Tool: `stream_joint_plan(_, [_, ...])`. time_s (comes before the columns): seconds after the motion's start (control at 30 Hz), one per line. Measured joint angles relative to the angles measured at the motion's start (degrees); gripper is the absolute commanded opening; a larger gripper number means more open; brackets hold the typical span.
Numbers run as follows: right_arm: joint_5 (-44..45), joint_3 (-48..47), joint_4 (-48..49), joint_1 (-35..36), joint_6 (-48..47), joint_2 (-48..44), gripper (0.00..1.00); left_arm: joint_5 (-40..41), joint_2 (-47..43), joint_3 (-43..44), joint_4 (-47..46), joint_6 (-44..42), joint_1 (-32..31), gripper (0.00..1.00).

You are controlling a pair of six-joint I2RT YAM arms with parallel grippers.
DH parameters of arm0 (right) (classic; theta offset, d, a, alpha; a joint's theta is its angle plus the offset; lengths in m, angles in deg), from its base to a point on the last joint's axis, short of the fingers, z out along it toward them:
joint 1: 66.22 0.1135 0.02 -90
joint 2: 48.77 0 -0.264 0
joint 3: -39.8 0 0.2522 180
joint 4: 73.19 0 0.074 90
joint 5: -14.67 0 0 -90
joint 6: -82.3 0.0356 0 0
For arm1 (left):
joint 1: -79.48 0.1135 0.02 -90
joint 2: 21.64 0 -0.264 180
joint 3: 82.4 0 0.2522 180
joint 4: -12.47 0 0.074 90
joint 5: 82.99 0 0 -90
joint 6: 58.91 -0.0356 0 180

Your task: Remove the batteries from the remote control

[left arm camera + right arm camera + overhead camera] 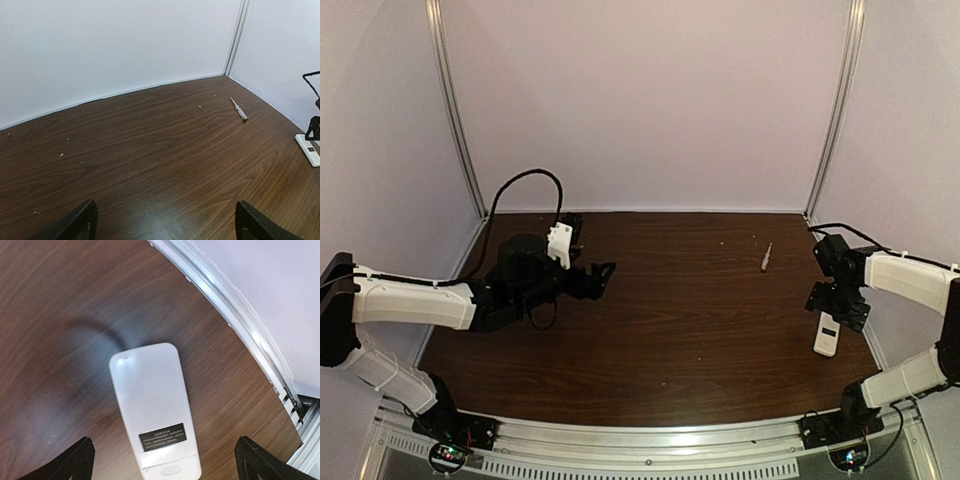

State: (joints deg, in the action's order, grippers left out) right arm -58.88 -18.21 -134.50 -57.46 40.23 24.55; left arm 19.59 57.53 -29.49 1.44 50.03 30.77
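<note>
I need to lower my right gripper first and then close it on the remote, because my fingers are still above the back of the remote (pixel 829 330) (pixel 160 427).
The white remote control (pixel 827 335) lies flat near the table's right edge. In the right wrist view (pixel 152 410) its back faces up, with a dark label and the battery cover closed at the near end. It also shows in the left wrist view (pixel 309 150). No batteries are visible. My right gripper (pixel 840 305) hangs just above the remote, open, its fingers (pixel 82 460) wide on either side and not touching it. My left gripper (pixel 600 275) is open and empty above the left part of the table, its fingertips (pixel 82 222) far apart.
A slim silvery screwdriver-like tool (pixel 766 257) lies at the back right of the table, also in the left wrist view (pixel 239 108). A metal rail (pixel 235 305) runs along the table edge just right of the remote. White walls enclose the table.
</note>
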Motion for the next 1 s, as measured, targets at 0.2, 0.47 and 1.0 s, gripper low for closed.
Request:
stream_joint_plan(0.2, [-2.14,2.82,4.22,-4.74,-4.22,4.59,1.00,0.02,0.00,0.00,0.02,-0.02,0.00,0.97])
stream_joint_plan(0.47, [-7.69,5.35,12.79,-9.81,-7.91,8.22,0.89,0.07,0.00,0.13,0.04,-0.04,0.00,0.97])
stream_joint_plan(1.0, [-10.05,8.26,20.85,-10.78,-9.53,7.06,0.26,0.24,0.11,0.76,0.87,-0.44,0.00,0.97])
